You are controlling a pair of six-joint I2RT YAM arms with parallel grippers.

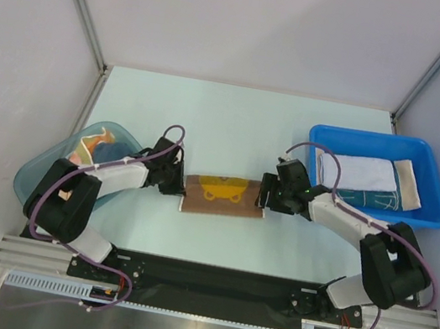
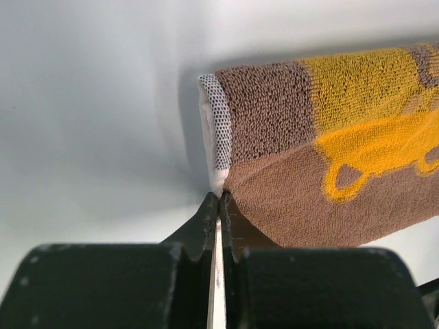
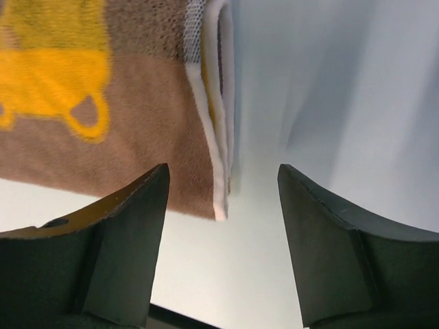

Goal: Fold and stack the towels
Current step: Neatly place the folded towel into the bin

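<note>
My right gripper will next lay the towel still folded on the stack, grabbing the folded brown towel's white end edge nearest the blue bin (image 3: pixel 220 159), layers together.
A folded brown towel (image 1: pixel 223 196) with a yellow print lies flat in the middle of the table, between the two arms. My left gripper (image 1: pixel 180 185) is at its left end. The left wrist view shows this gripper (image 2: pixel 219 199) shut on the middle of the brown towel's left side (image 2: pixel 295 185), pinching its white edge. My right gripper (image 1: pixel 266 194) is at the right end. In the right wrist view it (image 3: pixel 223 175) stands open, its fingers either side of the near right corner of the towel (image 3: pixel 137 157), touching nothing.
A blue bin (image 1: pixel 378 139) at the right holds folded towels, one white (image 1: pixel 364 171) and one teal (image 1: pixel 368 197). A translucent teal tub (image 1: pixel 39 175) at the left holds an orange cloth (image 1: pixel 91 146). Grey walls close the table in.
</note>
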